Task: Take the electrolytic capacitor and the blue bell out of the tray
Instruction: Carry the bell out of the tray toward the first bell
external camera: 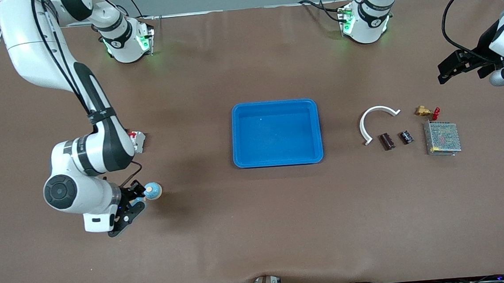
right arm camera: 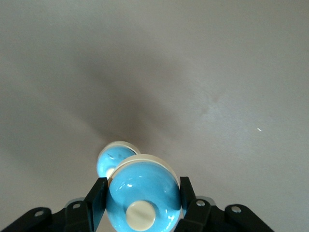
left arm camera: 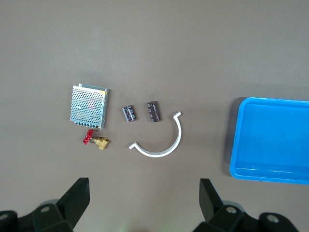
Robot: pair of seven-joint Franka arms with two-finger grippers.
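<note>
The blue bell hangs above the table and would fall if I opened now, so my right gripper should lower it about 11 cm first, then let go.
My right gripper is shut on a blue bell with a cream button, held just over the table toward the right arm's end. In the right wrist view the bell fills the gap between the fingers. Two dark capacitors lie side by side on the table toward the left arm's end, beside a blue tray. My left gripper hangs open and empty in the air over that end. The left wrist view looks down on the capacitors past the gripper.
Around the capacitors lie a white curved piece, a brass valve with a red handle and a perforated metal box. A red and white part lies beside the right arm. A second small blue dome shows under the bell.
</note>
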